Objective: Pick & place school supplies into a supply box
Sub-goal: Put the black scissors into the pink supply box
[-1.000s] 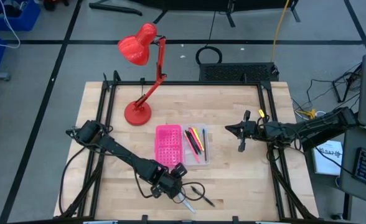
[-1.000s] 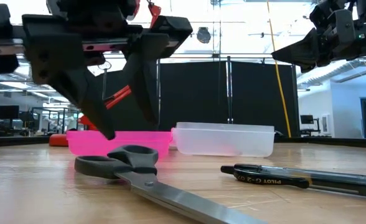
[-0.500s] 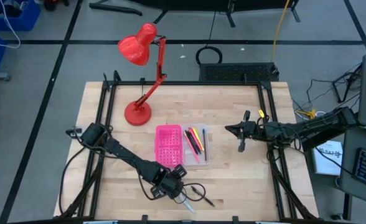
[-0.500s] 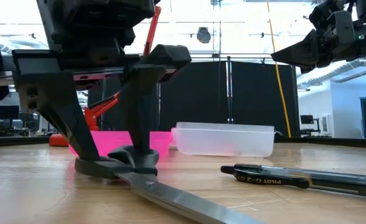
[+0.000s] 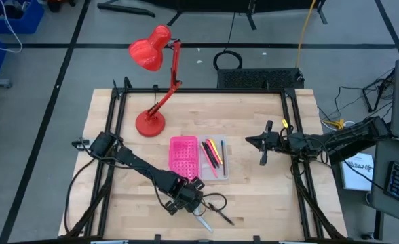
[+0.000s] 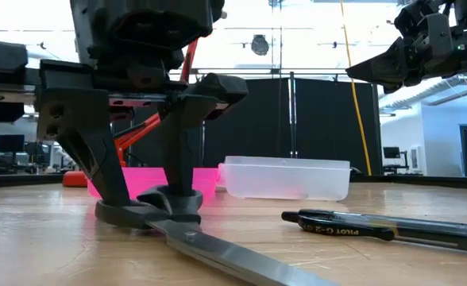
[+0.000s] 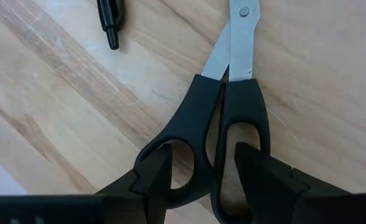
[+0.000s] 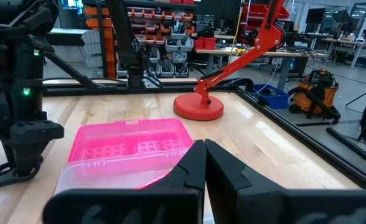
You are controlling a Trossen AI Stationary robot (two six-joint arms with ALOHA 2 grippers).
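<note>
My left gripper is going to grab the scissors by their black handles next, so that it can put the scissors into the supply box (image 5: 199,157).
The black-handled scissors (image 6: 186,230) lie flat on the wood near the table's near edge, with their silver blades (image 7: 236,43) pointing away from my left gripper. My left gripper (image 7: 205,174) is open and stands down over the handles (image 5: 186,198). A black pen (image 6: 345,225) lies beside the scissors. The supply box lies open in mid-table, with its pink half (image 5: 183,157) joined to the clear half (image 5: 214,160), which holds several pens. My right gripper (image 5: 249,140) hangs shut and empty above the table's right part. My left gripper comes from above, pointing down, with one fingertip (image 7: 155,171) at one handle loop and the other fingertip (image 7: 258,174) at the other loop (image 7: 248,134). The fingertips reach down to the handles (image 6: 174,202). The scissors lie flat on the table. I cannot tell whether the tips are inside the loops.
A red desk lamp stands with its base (image 5: 150,123) at the far left, its arm leaning toward the far edge. Black frame rails (image 5: 115,135) run along the table's left and right sides. Bare wood shows between the box and the right rail.
My left gripper has come down from just above the scissors until its fingertips are at the handles, shifting slightly toward the table's right edge. The scissors and the pen have stayed in place.
</note>
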